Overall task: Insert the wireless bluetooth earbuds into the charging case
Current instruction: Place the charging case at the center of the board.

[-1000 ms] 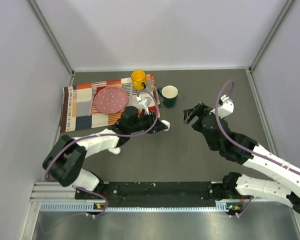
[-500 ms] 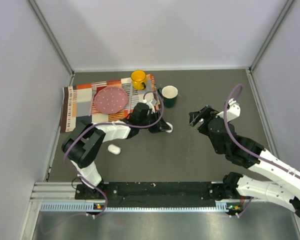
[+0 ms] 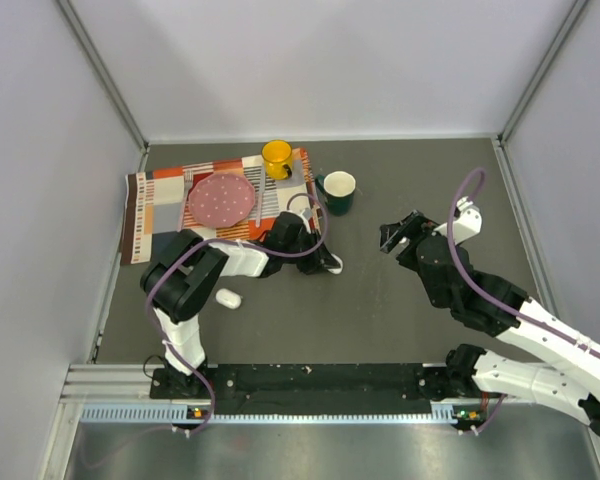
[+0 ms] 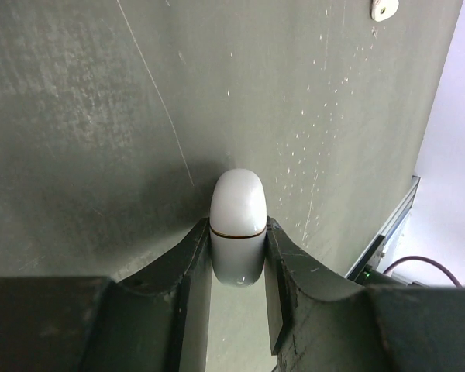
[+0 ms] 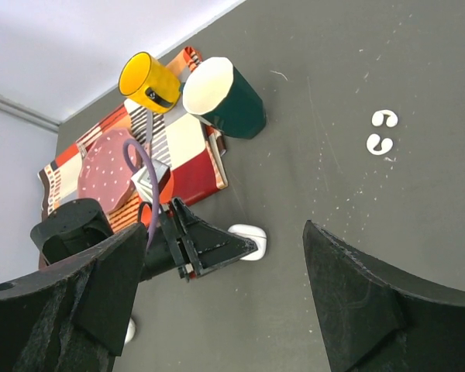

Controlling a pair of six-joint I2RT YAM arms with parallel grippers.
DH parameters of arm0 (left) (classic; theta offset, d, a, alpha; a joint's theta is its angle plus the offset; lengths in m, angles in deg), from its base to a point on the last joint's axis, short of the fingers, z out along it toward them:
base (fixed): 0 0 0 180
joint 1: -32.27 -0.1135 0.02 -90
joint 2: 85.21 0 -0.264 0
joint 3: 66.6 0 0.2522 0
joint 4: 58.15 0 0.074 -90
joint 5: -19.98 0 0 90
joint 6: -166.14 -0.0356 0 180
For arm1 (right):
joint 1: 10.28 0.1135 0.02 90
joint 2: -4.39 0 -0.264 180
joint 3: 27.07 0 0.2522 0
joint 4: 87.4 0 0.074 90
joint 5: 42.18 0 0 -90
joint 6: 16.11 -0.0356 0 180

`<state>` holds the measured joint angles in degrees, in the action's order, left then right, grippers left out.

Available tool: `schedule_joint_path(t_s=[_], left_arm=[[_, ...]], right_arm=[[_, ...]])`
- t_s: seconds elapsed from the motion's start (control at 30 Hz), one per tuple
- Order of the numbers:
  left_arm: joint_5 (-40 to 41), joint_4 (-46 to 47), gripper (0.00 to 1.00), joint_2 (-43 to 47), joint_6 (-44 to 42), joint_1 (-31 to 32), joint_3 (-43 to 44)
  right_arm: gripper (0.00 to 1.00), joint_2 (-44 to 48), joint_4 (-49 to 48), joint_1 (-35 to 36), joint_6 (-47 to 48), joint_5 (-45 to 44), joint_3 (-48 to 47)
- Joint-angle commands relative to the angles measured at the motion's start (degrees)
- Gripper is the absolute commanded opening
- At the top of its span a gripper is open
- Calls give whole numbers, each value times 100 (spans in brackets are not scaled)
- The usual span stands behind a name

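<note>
The charging case (image 3: 333, 264) is low over a flat, empty part of the table, so my left gripper should open now and let it go.
The charging case (image 4: 237, 221), a smooth white pebble with a thin seam, is pinched between the dark fingers of my left gripper (image 4: 237, 236). The top view shows the same case (image 3: 333, 264) low over the dark table at the tip of the left gripper (image 3: 324, 258). Two tiny white earbuds (image 5: 384, 118) (image 5: 378, 144) lie side by side on the table in the right wrist view. One earbud (image 4: 384, 9) shows at the top edge of the left wrist view. My right gripper (image 5: 226, 229) (image 3: 393, 232) hovers open above the table, right of the case, holding nothing.
A dark green mug (image 3: 339, 191) with a white inside stands behind the case. A yellow mug (image 3: 276, 158) and a pink dotted plate (image 3: 220, 198) sit on a patterned cloth (image 3: 150, 215) at the back left. A small white oval object (image 3: 228, 298) lies near the left arm.
My left arm swung and carried the case a little right and toward the near edge, uncovering the white oval object. The right gripper shifted slightly right, then held still.
</note>
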<state>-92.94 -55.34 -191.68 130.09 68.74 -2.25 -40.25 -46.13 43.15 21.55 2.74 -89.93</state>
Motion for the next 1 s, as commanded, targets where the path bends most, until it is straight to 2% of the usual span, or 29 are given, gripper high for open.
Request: schedule_joint_path(t_s=[0.0,0.2,0.4,0.73,0.97], left_arm=[[-11,267,27,57,45,-26,65],[-143,337,37,13,-113,-26,92],[155,-110,43,223,-306,-26,100],[648,-822,51,610,-894,-26,188],[1078,-1279,52,979,-1255,-26,259]], right_arm=[[81,43,-61,-52,-75,-71,58],[81,26,-61,-52,-101,-53,67],[81,35,-61,-61,-128,-27,85],[81,8,-52,-69,-180,17,85],[82,-71,-52,-87,-128,148,32]])
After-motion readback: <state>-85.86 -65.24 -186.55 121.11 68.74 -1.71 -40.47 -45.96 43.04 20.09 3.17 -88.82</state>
